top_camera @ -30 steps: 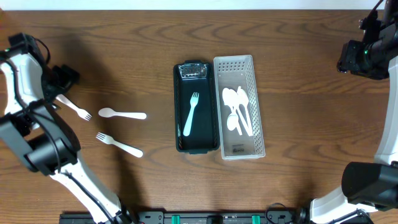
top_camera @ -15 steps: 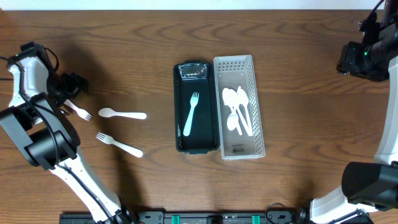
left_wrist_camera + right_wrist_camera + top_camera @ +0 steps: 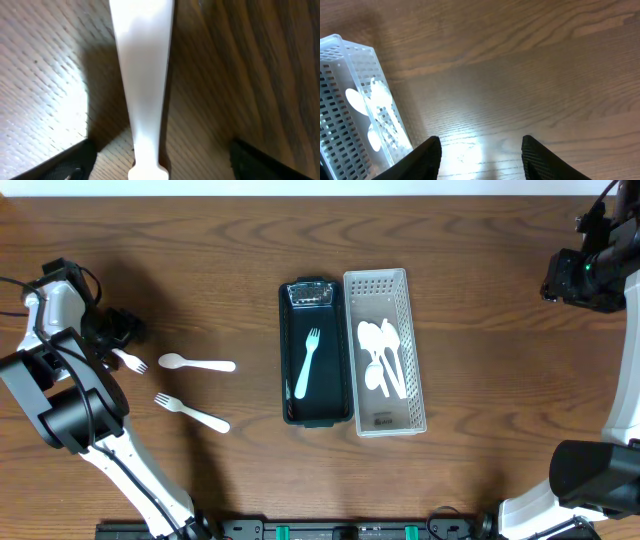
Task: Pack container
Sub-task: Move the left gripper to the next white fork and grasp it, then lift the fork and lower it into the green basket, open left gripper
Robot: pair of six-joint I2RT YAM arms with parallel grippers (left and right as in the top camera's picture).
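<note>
The left gripper will close on the fork now that both fingers reach down to the tabletop on either side of the fork's neck (image 3: 119,354) (image 3: 146,149).
A black container (image 3: 290,350) holds one white fork (image 3: 307,363). Beside it, a white perforated basket (image 3: 385,415) holds several white spoons (image 3: 384,355). On the table to the left lie a white fork (image 3: 131,361), a white spoon (image 3: 197,364) and a second fork (image 3: 190,412). My left gripper (image 3: 120,330) is low over the neck of the first fork. In the left wrist view the handle (image 3: 142,90) runs between my open left gripper (image 3: 160,152), untouched by the fingers (image 3: 70,162). My right gripper (image 3: 583,275) is open and empty at the far right, also in its wrist view (image 3: 482,162).
The basket (image 3: 350,105) shows at the left of the right wrist view, with bare wood table (image 3: 520,75) under that gripper. The left arm's body (image 3: 70,420) stands at the table's near edge.
My left gripper has moved right and toward the near side, coming down over the neck of the left fork. The right arm and the cutlery have not moved.
</note>
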